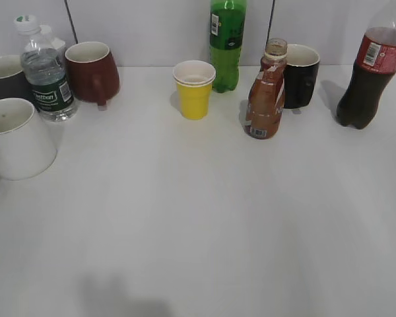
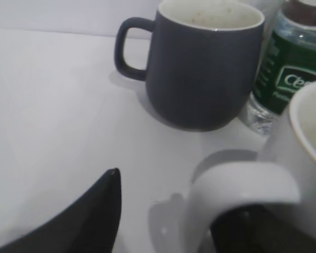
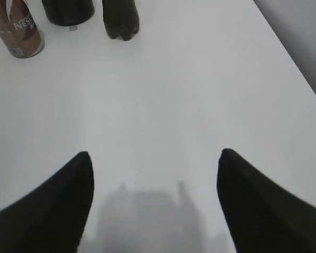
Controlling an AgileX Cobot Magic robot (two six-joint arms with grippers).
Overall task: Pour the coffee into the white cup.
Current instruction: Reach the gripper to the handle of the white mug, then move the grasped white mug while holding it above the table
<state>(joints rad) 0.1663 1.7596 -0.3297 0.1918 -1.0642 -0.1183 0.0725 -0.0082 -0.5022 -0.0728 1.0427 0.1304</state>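
The left gripper grabs the white cup by its slim handle point(image 2: 233, 182) next, since the cup's round body spreads wider than my open fingers.
The coffee bottle point(image 1: 265, 92) stands upright at the back middle-right, with a brown-orange label and no cap on its neck. It also shows at the top left of the right wrist view point(image 3: 18, 31). The white cup point(image 1: 13, 139) stands at the left edge. In the left wrist view its handle point(image 2: 242, 184) lies between the fingers of my left gripper point(image 2: 176, 203), which is open: the left finger is clear of the handle and the right finger shows dark through the handle loop. My right gripper point(image 3: 154, 155) is open and empty over bare table. Neither gripper shows in the exterior view.
Behind the white cup stand a grey mug point(image 1: 3, 76), a water bottle point(image 1: 47, 72) and a dark red mug point(image 1: 92, 69). A yellow paper cup point(image 1: 194, 89), a green bottle point(image 1: 227, 39), a black mug point(image 1: 300, 76) and a cola bottle point(image 1: 369, 72) line the back. The table's right edge point(image 3: 297, 58) shows in the right wrist view.
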